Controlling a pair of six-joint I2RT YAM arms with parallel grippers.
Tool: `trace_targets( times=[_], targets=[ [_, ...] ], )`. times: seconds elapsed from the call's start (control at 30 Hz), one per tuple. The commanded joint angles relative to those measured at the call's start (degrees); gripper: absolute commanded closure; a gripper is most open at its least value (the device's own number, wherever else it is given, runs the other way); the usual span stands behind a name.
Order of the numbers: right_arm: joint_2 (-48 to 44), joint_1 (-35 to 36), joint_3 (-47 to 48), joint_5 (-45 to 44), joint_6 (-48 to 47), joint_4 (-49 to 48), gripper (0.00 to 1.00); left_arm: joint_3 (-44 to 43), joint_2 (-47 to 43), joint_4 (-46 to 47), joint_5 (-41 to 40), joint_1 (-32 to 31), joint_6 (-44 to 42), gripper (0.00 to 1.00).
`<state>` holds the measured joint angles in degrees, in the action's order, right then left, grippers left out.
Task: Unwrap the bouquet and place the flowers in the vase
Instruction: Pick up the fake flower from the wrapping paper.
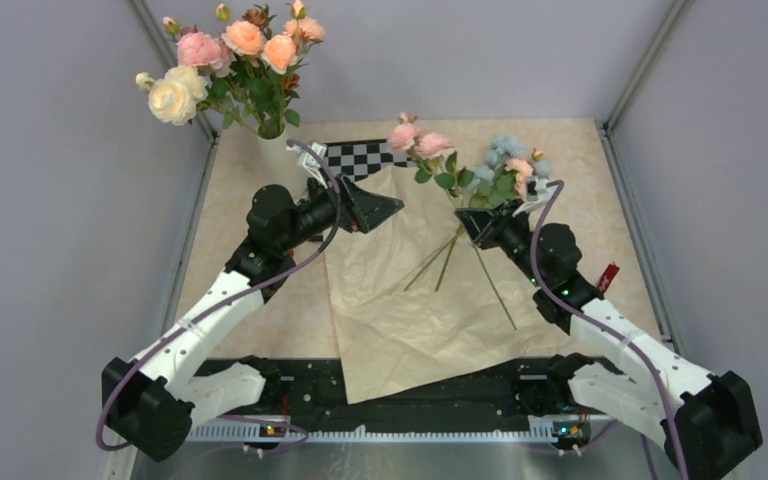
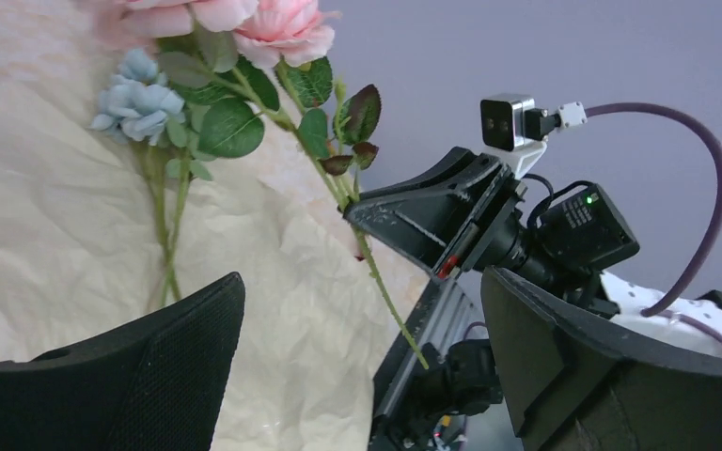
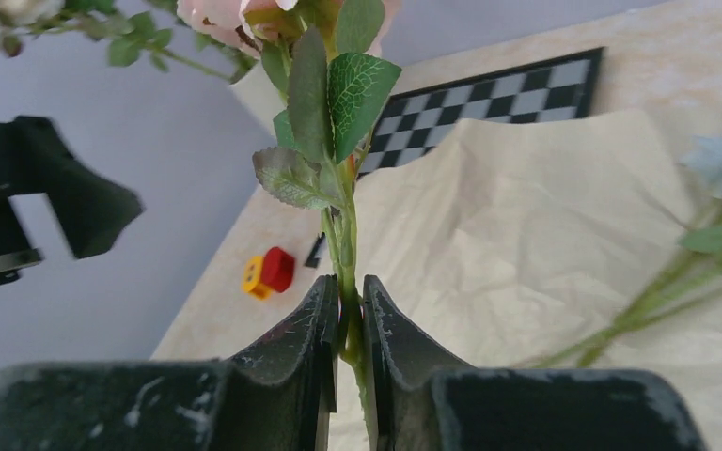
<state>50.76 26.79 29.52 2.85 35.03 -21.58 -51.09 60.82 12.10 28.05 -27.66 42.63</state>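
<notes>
Next, the left gripper grabs the green stem close to the leaves, so the pink flower's bare lower end [image 1: 511, 320] stays free to enter the vase [image 1: 278, 152].
The bouquet is undone: its peach paper [image 1: 400, 300] lies spread flat on the table. My right gripper [image 1: 472, 222] [image 3: 346, 287] is shut on the green stem of a pink flower [image 1: 418, 140] [image 3: 343, 235], lifted above the paper, its stem end hanging toward the near edge. Blue flowers [image 1: 505, 155] [image 2: 141, 94] with other stems [image 1: 440, 262] lie on the paper beside it. My left gripper [image 1: 375, 210] [image 2: 362, 282] hovers open and empty over the paper's left side, facing the right gripper [image 2: 362, 211]. The white vase [image 1: 278, 152] stands at the back left, behind the left arm.
Large cream, pink and peach roses [image 1: 230, 60] fill the vase. A chessboard [image 1: 365, 157] [image 3: 489, 94] lies behind the paper. A small red and yellow block [image 3: 268, 271] sits left of the paper. A dark red ribbon [image 1: 608, 275] lies by the right arm. Walls enclose three sides.
</notes>
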Motion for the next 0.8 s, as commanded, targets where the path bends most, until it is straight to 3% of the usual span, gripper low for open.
trace_targets(
  times=[0.0, 0.27, 0.43, 0.57, 0.77],
  targets=[
    [2.25, 7.17, 5.81, -2.58, -1.68, -11.37, 1.00, 1.55, 0.76, 11.91, -1.86, -1.48, 8.94, 0.01],
    [8.67, 14.19, 10.24, -2.59, -1.60, -16.78, 1.00, 0.14, 4.39, 13.15, -1.30, -2.73, 11.59, 0.07],
    [10.89, 16.69, 11.32, -1.94, -1.27, -19.16, 1.00, -0.67, 5.96, 13.22, -2.36, -3.74, 11.83, 0.19],
    [11.93, 18.04, 12.28, -1.67, -2.00, -19.06, 1.00, -1.25, 6.93, 12.90, -2.83, -4.37, 11.73, 0.37],
    [12.72, 18.87, 12.49, -0.91, -2.17, -18.87, 1.00, -1.98, 7.51, 12.87, -3.20, -4.93, 11.51, 0.47]
  ],
)
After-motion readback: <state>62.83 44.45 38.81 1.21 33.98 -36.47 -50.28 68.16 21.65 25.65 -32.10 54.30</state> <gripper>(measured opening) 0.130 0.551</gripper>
